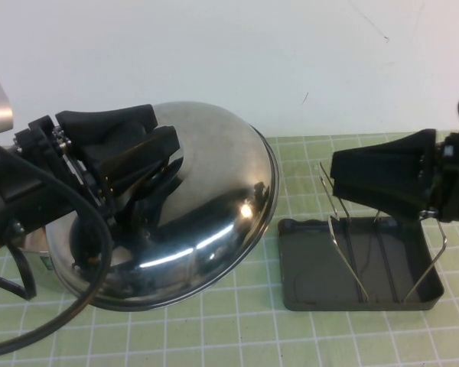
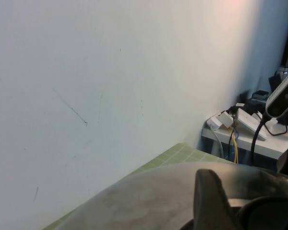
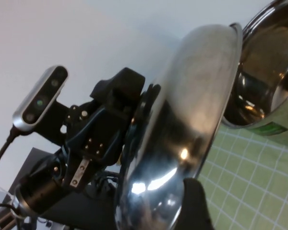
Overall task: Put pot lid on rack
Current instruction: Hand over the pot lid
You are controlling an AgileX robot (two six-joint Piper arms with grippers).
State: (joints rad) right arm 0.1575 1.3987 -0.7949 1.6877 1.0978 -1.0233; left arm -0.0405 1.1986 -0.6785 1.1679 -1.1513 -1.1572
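Note:
The lid's dome [image 1: 203, 180] is wide and round and my other gripper holds the lid's knob, so my right gripper will next grab the lid by its thin rim [image 1: 276, 173].
The shiny domed pot lid [image 1: 206, 222] hangs tilted above the mat at left centre. My left gripper [image 1: 149, 164] is shut on the black knob at its centre. In the left wrist view one finger [image 2: 209, 201] rests against the lid's dome [image 2: 144, 201]. The rack [image 1: 306, 283], a dark tray with upright wire loops [image 1: 344, 252], lies just right of the lid. My right gripper [image 1: 338, 174] hovers over the rack, open and empty, pointing at the lid's rim without touching it. The right wrist view shows the lid [image 3: 182, 124] edge-on with one fingertip [image 3: 194, 206] beside its rim.
A steel pot with a green label [image 3: 269, 72] stands behind the lid. The green grid mat [image 1: 237, 336] covers the table, with a white wall at the back. A black cable [image 1: 53, 321] loops from my left arm. A side desk with electronics [image 2: 249, 124] lies beyond the mat's edge.

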